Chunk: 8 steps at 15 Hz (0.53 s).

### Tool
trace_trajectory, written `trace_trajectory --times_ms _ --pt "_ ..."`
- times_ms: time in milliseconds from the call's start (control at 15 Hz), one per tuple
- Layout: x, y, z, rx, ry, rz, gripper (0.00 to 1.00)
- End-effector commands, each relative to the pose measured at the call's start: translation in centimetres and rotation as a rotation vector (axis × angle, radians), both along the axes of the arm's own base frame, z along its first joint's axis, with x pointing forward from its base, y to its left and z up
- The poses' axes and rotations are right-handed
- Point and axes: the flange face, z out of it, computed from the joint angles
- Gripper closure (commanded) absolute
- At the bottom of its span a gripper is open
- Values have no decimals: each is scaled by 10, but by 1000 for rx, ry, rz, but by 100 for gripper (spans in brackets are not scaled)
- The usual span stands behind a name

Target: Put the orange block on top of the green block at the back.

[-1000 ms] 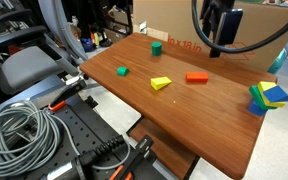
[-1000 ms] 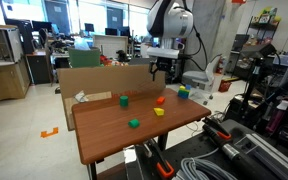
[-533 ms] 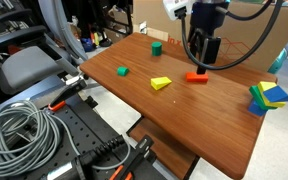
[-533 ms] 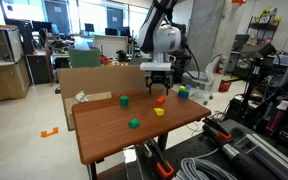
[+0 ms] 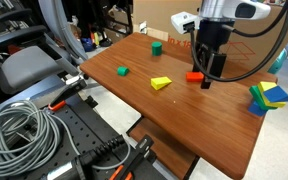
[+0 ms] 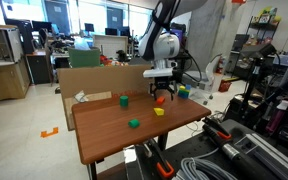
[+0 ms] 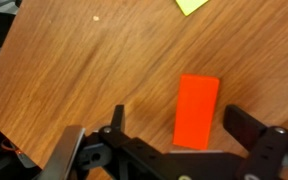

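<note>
My gripper needs to close on the orange block now, as the block lies between both fingers and an exterior view shows the near finger down at the table beside it.
The orange block [image 7: 197,110] lies flat on the wooden table [image 5: 174,110], and it shows in both exterior views [image 5: 195,77] [image 6: 160,100]. My gripper [image 7: 179,125] is open and low over it, with one finger on each side of the block's near end and not touching it [image 5: 208,80] [image 6: 163,96]. A green cylinder [image 5: 156,46] stands near the table's far edge by the cardboard box [image 6: 124,101]. A second, flatter green block [image 5: 123,71] lies nearer the table's side edge [image 6: 134,123].
A yellow wedge [image 5: 161,83] lies close to the orange block [image 7: 191,5]. A pile of blue, green and yellow blocks [image 5: 267,97] sits at the table's edge. A cardboard box [image 5: 174,20] stands behind the table. Coiled cables [image 5: 24,135] lie beside it.
My gripper has come down from high above the table's back and moved over the orange block, now straddling it. The blocks have not moved.
</note>
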Motion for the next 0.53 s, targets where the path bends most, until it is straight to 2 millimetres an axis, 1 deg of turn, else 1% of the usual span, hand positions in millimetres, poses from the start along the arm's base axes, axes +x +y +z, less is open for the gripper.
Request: trace_trajectory --times_ms 0,67,133,200,333,467 --pt "6 0 -13 -44 63 -2 0" --pt "6 1 -16 -48 74 6 25" --pt "6 2 -17 -48 86 13 28" --pt "7 3 -16 -54 91 21 34" --pt "9 7 -9 -60 87 44 51" --pt "11 11 6 -50 70 63 66"
